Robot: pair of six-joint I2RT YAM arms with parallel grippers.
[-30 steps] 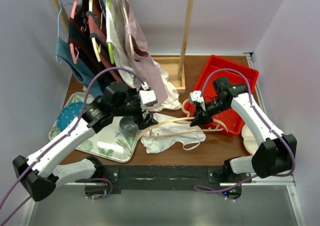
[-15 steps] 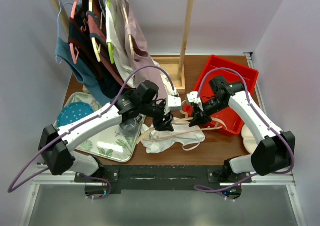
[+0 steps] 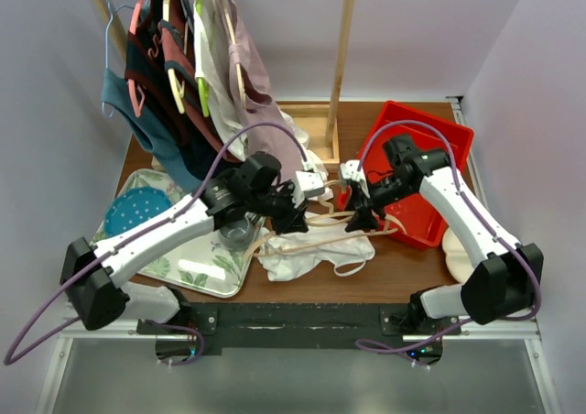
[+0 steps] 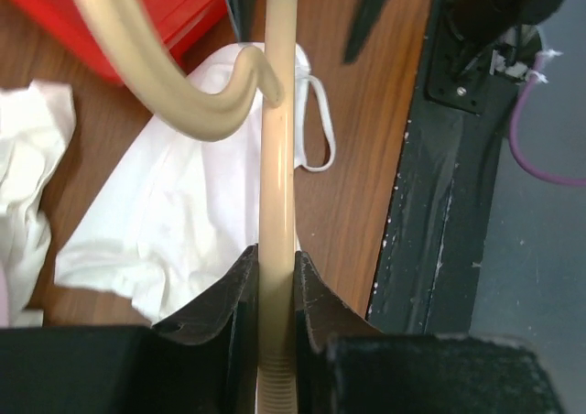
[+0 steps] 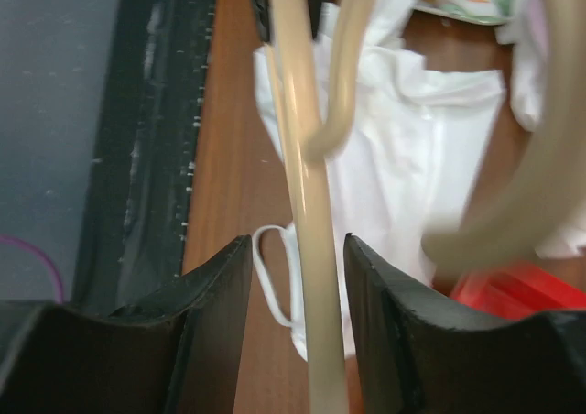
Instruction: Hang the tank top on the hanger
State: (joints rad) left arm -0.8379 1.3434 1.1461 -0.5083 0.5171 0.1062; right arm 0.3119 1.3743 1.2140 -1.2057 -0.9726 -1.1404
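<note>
I will next grab the white tank top with my right gripper by its thin strap, to loop it over the loose end of the hanger.
The cream hanger hangs low over the table between both arms. My left gripper is shut on its straight bar, with both pads pressed against it; its hook curves off to the upper left. My right gripper stands open around the same bar, with a gap on each side of it. Under the hanger, the white tank top lies crumpled on the wood, one thin strap loop sticking out. It also shows in the left wrist view.
A red bin sits at the right behind my right arm. A floral tray with a teal plate and a glass is on the left. Clothes hang from a wooden rack at the back.
My left arm swung right to the hanger and closed its jaws on the bar. My right gripper, shut on the hanger before, has opened around it.
</note>
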